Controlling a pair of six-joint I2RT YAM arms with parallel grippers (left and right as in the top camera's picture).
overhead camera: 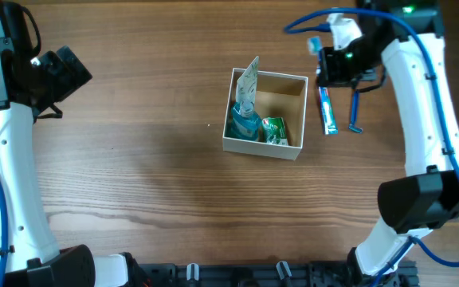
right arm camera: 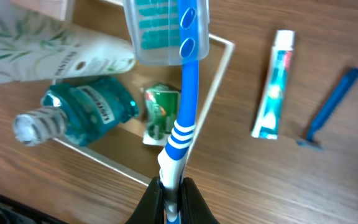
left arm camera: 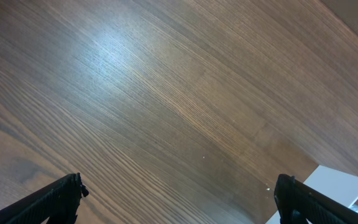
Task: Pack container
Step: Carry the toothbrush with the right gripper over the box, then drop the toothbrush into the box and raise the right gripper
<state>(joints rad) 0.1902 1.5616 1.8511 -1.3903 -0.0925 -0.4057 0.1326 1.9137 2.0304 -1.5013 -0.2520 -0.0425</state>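
My right gripper needs to move the toothbrush (right arm camera: 182, 118) about 6 cm to the left, over the box, and about 5 cm down before it opens, since beside the box's far corner the toothbrush would fall onto the table now.
The container (overhead camera: 261, 148) is a white-walled box with a brown inside, at the table's middle. It holds a leaf-print tube (overhead camera: 248, 84), a blue mouthwash bottle (overhead camera: 243, 123) and a green packet (overhead camera: 274, 130). My right gripper (overhead camera: 331, 57) is just right of the box's far corner. In the right wrist view it (right arm camera: 174, 190) is shut on a blue-and-white toothbrush (right arm camera: 182, 118) with a clear head cap, held above the box rim (right arm camera: 219, 81). My left gripper (left arm camera: 179, 190) is open and empty over bare table, far left of the box (left arm camera: 337, 183).
A toothpaste tube (overhead camera: 327, 110) and a blue razor (overhead camera: 355, 112) lie on the table right of the box; both also show in the right wrist view, the toothpaste (right arm camera: 273, 87) and the razor (right arm camera: 331, 106). The wooden table stretches left of the box.
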